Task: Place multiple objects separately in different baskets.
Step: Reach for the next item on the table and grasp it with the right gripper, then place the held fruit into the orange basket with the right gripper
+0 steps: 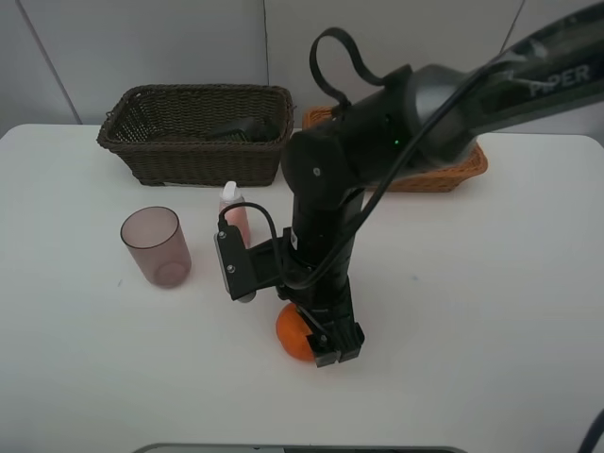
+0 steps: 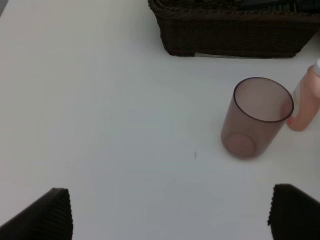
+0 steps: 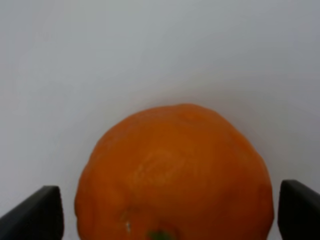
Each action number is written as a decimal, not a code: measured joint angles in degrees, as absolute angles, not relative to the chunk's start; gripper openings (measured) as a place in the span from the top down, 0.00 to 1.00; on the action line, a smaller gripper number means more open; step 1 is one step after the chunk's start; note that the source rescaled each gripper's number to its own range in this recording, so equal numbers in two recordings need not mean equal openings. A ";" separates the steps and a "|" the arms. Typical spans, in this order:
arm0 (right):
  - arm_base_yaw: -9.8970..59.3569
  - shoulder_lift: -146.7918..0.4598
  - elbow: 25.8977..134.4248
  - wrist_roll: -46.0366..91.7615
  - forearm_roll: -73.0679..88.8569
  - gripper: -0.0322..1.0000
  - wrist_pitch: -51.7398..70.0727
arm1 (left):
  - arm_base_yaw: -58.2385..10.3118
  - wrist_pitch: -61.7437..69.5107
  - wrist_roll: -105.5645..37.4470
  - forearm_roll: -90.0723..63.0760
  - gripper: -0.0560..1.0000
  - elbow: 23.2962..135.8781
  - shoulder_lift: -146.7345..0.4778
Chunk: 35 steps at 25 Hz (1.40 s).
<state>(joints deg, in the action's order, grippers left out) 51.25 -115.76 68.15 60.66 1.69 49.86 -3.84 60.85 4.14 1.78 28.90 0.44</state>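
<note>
I need to close my right gripper on the orange tangerine (image 1: 293, 335) now, because my right gripper's fingers are around the sides of the tangerine.
The orange tangerine (image 1: 293, 335) lies on the white table near the front middle. My right gripper (image 1: 316, 344) reaches down over it, open, with a finger on each side; in the right wrist view the tangerine (image 3: 175, 175) fills the gap between the fingertips (image 3: 35, 212) of my right gripper (image 3: 167, 215). The mauve cup (image 1: 156, 247) and pink bottle (image 1: 233, 212) stand upright on the left. The dark brown basket (image 1: 198, 132) holds a dark bottle (image 1: 241, 127). The orange-tan basket (image 1: 453, 175) is mostly hidden by my arm. My left gripper (image 2: 170, 215) is open and empty. Lime and peach are out of view.
The left wrist view shows the cup (image 2: 255, 120), the pink bottle (image 2: 306, 105) beside it and the dark basket (image 2: 235, 30) beyond them. My right arm (image 1: 377, 142) crosses in front of the tan basket. The table's front edge is close to the tangerine.
</note>
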 joint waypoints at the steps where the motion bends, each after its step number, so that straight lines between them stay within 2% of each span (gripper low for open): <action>1: 51.25 -116.01 68.15 60.66 1.69 0.08 49.86 | -3.84 60.85 4.14 1.78 0.00 28.90 0.44; 7: 51.25 -116.68 68.15 60.66 1.73 0.10 49.31 | -3.84 60.85 4.14 1.78 0.00 28.90 0.44; 13: 51.25 -116.68 68.15 60.66 1.75 0.29 48.78 | -3.84 60.85 4.14 1.78 0.00 28.90 0.44; 35: 51.25 -116.68 68.15 60.66 1.82 0.29 48.73 | -3.84 60.85 4.14 1.78 0.00 28.90 0.44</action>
